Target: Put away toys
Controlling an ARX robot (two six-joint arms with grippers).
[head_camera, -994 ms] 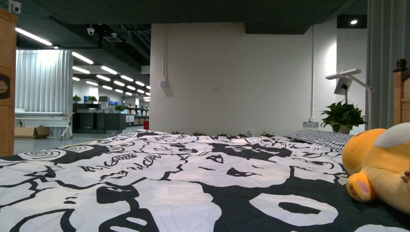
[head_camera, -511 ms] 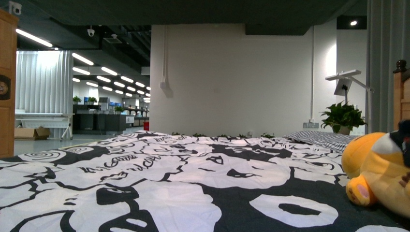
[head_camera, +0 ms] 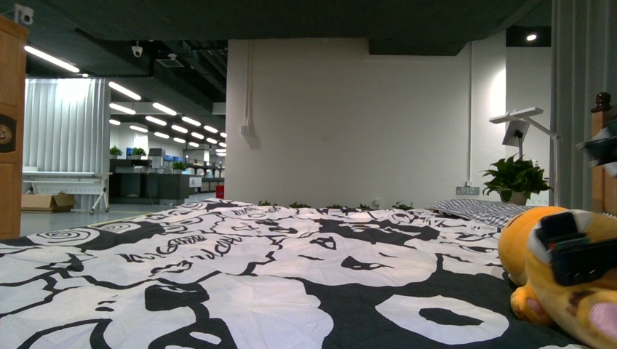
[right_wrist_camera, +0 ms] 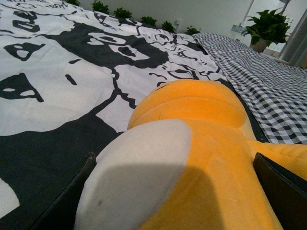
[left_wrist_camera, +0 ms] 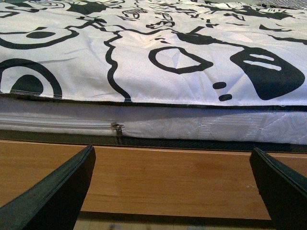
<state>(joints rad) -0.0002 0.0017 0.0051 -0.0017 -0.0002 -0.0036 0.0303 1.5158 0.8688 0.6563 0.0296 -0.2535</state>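
My right gripper should next grab the orange-yellow plush animal by its body (right_wrist_camera: 201, 163), at the cream patch (right_wrist_camera: 139, 158), to put this toy away.
The toy, an orange-yellow plush animal (head_camera: 527, 251), lies on the bed at the far right of the front view. It fills the right wrist view (right_wrist_camera: 211, 139), with a cream patch (right_wrist_camera: 139, 158) toward the camera. My right gripper (right_wrist_camera: 172, 206) is open, and its two black fingers stand on either side of the plush body. One finger (head_camera: 578, 256) shows across the toy in the front view. My left gripper (left_wrist_camera: 168, 201) is open and empty. It is held low, facing the bed's wooden side rail (left_wrist_camera: 172, 175).
A black-and-white patterned quilt (head_camera: 276, 262) covers the bed. A checked pillow (right_wrist_camera: 268, 81) lies beyond the toy. Behind it are a potted plant (head_camera: 515, 176) and a white lamp (head_camera: 520, 120). The mattress side with a zipper (left_wrist_camera: 117, 127) sits above the rail.
The right gripper has come into the front view, and its black finger now lies across the toy. The toy sits lower and further left than before.
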